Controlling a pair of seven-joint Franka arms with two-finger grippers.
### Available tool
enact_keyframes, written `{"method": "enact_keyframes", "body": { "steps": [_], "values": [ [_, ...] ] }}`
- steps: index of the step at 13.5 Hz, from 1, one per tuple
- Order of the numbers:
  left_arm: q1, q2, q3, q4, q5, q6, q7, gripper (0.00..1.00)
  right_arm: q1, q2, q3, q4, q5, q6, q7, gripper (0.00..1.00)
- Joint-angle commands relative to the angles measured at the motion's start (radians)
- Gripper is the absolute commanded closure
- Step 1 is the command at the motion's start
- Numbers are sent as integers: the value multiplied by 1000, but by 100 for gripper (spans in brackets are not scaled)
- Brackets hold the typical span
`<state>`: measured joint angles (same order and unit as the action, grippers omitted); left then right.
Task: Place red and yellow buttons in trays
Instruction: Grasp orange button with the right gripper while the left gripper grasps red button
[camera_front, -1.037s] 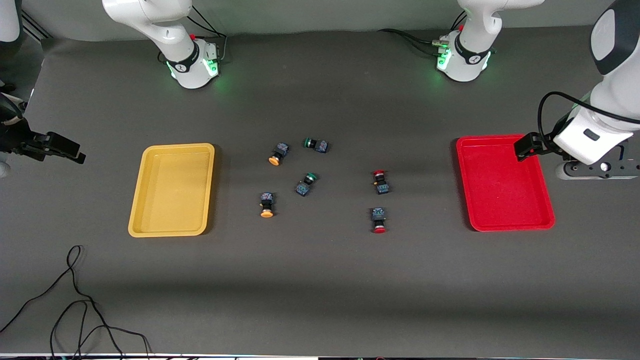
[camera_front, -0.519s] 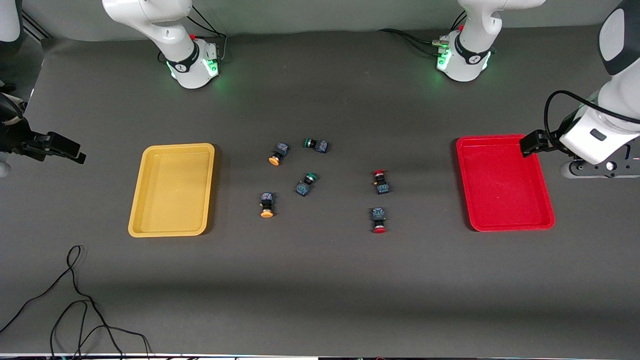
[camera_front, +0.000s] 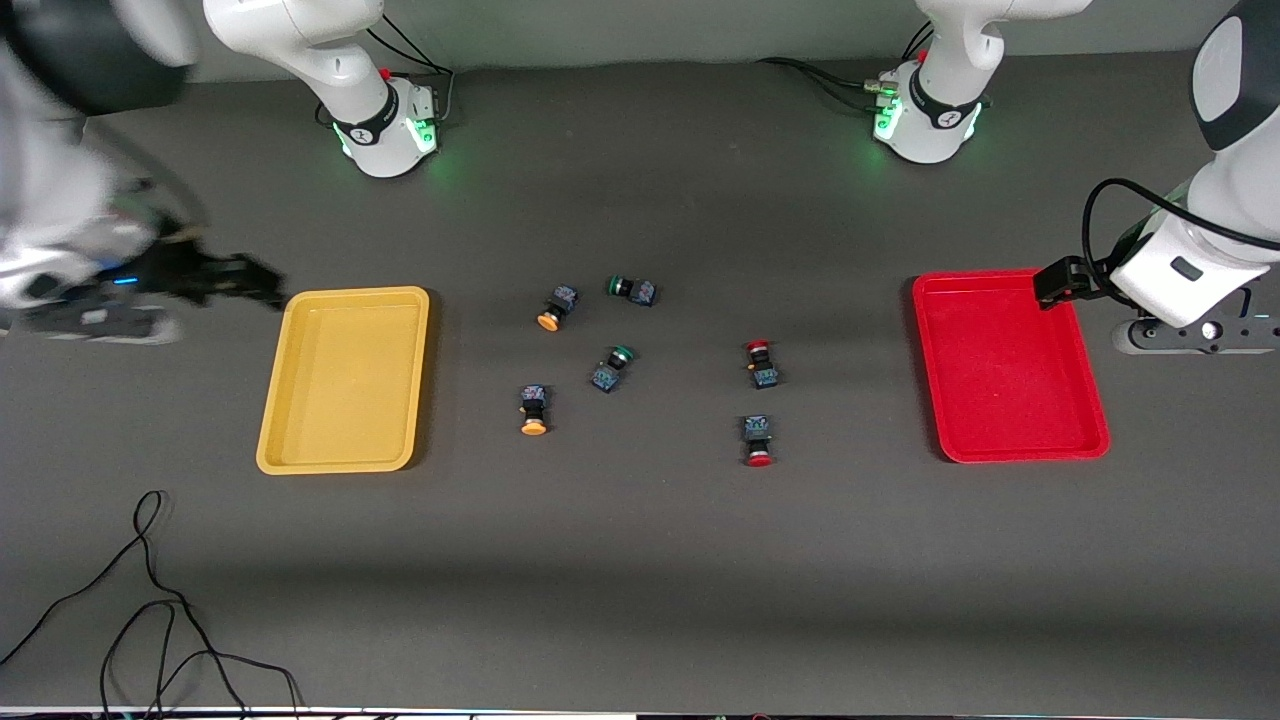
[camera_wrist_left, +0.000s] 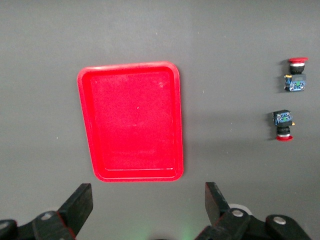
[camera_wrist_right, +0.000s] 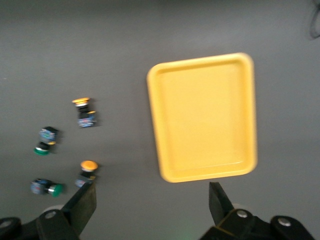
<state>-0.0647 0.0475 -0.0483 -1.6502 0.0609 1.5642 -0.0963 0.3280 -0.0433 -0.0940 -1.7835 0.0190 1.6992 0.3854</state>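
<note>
I should next use my left gripper to grab the button by its black neck (camera_front: 759, 359), so that I can place the red-capped button in the red tray (camera_front: 1005, 365).
Two yellow-capped buttons (camera_front: 552, 307) (camera_front: 533, 410) and two red-capped buttons (camera_front: 762, 363) (camera_front: 757, 440) lie on the dark table between the trays. The yellow tray (camera_front: 345, 378) and the red tray (camera_front: 1005, 365) hold nothing. My right gripper (camera_front: 245, 280) is open and empty, up in the air beside the yellow tray's corner. My left gripper (camera_front: 1058, 283) is open and empty over the red tray's corner. The left wrist view shows its gripper (camera_wrist_left: 147, 205), the red tray (camera_wrist_left: 131, 120) and both red buttons (camera_wrist_left: 296, 75) (camera_wrist_left: 283, 125). The right wrist view shows its gripper (camera_wrist_right: 152, 205), the yellow tray (camera_wrist_right: 202, 117) and both yellow buttons (camera_wrist_right: 84, 112) (camera_wrist_right: 87, 170).
Two green-capped buttons (camera_front: 630, 289) (camera_front: 611, 367) lie among the yellow ones; they also show in the right wrist view (camera_wrist_right: 45, 140) (camera_wrist_right: 46, 188). A loose black cable (camera_front: 150, 600) lies near the front edge at the right arm's end.
My right gripper has swung in from the table's end to the yellow tray's corner and shows blurred. My left gripper has shifted only slightly by the red tray. The buttons have not moved.
</note>
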Motion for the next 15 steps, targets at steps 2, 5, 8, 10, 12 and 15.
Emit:
{"method": "enact_keyframes", "body": {
  "steps": [2,5,8,10,12,15],
  "values": [
    [-65,88,-13,16,-26,-20,-72,0,282,-73,-4,-264,-7,245,465,0],
    [-174,210,-15,9,-70,39,-259,0,431,-27,-4,-320,-7,356,775,0],
    [-257,371,-15,7,-110,172,-414,0,494,-27,-4,-371,-7,379,895,0],
    [-280,464,-16,9,-138,253,-524,0,497,-29,-4,-460,-7,485,895,0],
    [-296,520,-25,7,-183,290,-600,0,497,26,-4,-531,-7,632,895,0],
    [-349,569,-25,-45,-260,463,-667,0,496,199,-7,-579,-7,854,897,0]
  ]
}}
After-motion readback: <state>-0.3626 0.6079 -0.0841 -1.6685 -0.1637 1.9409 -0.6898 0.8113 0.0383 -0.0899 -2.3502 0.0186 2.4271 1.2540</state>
